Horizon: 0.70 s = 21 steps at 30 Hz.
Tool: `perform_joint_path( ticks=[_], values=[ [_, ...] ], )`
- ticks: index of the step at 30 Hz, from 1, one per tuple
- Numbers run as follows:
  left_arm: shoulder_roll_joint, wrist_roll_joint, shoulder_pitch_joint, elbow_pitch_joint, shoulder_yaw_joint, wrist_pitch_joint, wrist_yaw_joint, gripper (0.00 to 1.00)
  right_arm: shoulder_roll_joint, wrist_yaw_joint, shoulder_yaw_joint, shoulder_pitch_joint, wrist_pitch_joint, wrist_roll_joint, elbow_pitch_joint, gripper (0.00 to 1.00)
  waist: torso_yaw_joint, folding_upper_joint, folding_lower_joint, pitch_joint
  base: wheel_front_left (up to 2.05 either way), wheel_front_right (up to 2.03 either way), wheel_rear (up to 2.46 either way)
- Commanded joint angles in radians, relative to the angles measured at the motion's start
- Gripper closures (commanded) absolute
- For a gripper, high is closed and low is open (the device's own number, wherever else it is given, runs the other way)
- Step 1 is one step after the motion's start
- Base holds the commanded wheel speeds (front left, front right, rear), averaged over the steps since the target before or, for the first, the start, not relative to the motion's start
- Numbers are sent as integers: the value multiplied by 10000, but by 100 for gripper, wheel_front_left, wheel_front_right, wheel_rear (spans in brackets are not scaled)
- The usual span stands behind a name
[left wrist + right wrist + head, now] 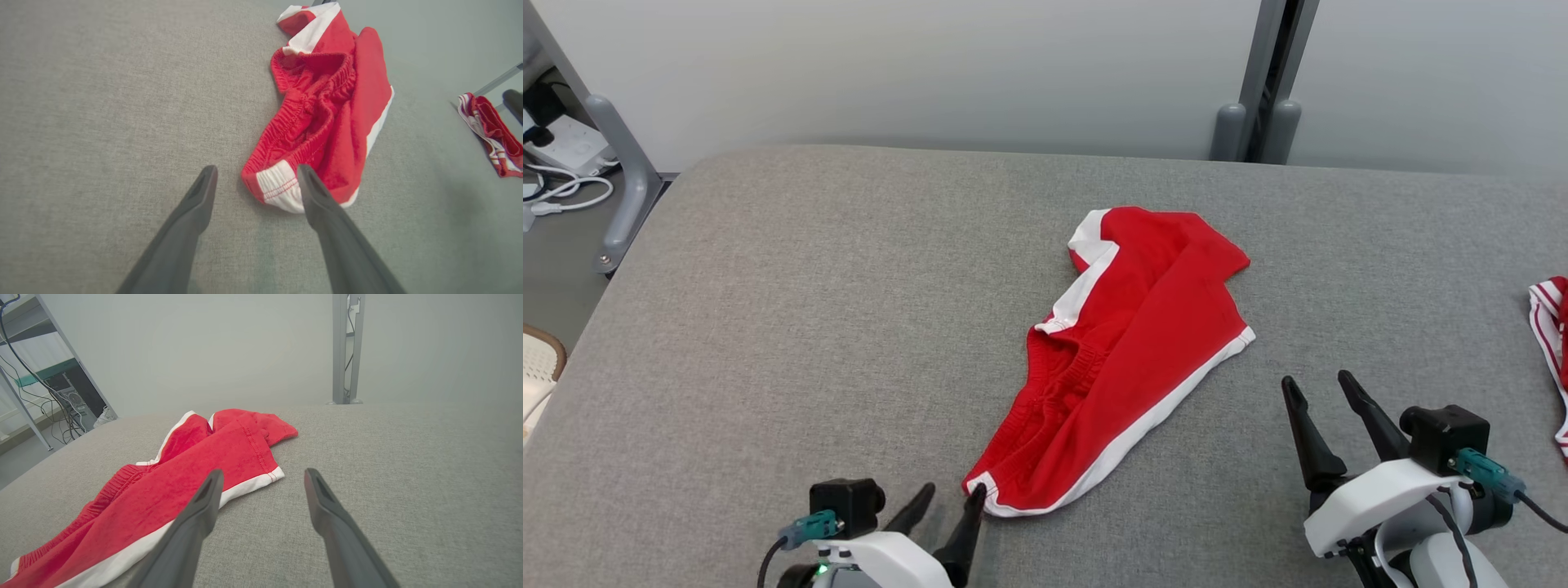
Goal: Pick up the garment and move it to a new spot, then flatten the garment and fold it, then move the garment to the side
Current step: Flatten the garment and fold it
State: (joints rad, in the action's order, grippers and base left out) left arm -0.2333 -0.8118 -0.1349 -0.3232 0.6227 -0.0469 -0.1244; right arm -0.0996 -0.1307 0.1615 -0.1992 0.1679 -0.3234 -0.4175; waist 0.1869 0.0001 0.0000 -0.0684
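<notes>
The garment's waistband edge stands up while the red cloth (1150,338) lies slack, so my left gripper should next grab the garment by its white waistband corner (981,484).
The garment (1119,351) is a pair of red shorts with white trim, lying crumpled on the grey padded table (809,310), stretched from the middle toward the near edge. My left gripper (951,492) is open at the garment's near corner, its right finger tip touching the white-edged waistband end (278,185). In the left wrist view the left gripper (256,171) has that corner just ahead, between its fingers. My right gripper (1319,382) is open to the right of the garment, apart from it. In the right wrist view the right gripper (263,475) hangs over bare table beside the garment's white hem (253,484).
A second red and white striped cloth (1553,327) lies at the table's right edge, also seen as a striped cloth (490,132) in the left wrist view. Grey frame posts (1262,98) stand behind the table. Cables and a power strip (568,151) lie off the far left corner.
</notes>
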Motion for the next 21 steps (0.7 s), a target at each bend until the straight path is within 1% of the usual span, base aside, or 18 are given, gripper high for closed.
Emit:
perform_joint_path(
  ticks=[1, 3, 5, 10, 16, 21],
  values=[
    [24, -145, 54, 61, 20, 174, -2, 0, -21, 0, 3, 17, 84, -33, -30, 0, -20, -1, 0, -9, 0, 0, 0],
    [233, -691, 196, 152, -41, 687, 120, 0, -7, 0, 57, -83, 106, -65, -49, 0, -81, -1, 0, -35, 0, 0, 0],
    [244, -886, 163, 144, -135, 850, 74, 0, -7, 0, 96, -144, 124, -94, -41, 0, -132, -1, 0, -81, 0, 0, 0],
    [384, -1021, 37, -6, -194, 891, 32, 0, -69, 0, 165, -160, 129, -105, -88, 0, -293, -1, 0, -191, 0, 0, 0],
    [502, -1260, -205, -236, -343, 887, 179, 0, -120, 0, 122, -245, 154, -124, -89, 0, -441, -1, 0, -369, 0, 0, 0],
    [591, -1354, -396, -465, -427, 844, 198, 0, -125, 0, 50, -313, 168, -106, -75, 0, -503, -1, 0, -481, 0, 0, 0]
  ],
)
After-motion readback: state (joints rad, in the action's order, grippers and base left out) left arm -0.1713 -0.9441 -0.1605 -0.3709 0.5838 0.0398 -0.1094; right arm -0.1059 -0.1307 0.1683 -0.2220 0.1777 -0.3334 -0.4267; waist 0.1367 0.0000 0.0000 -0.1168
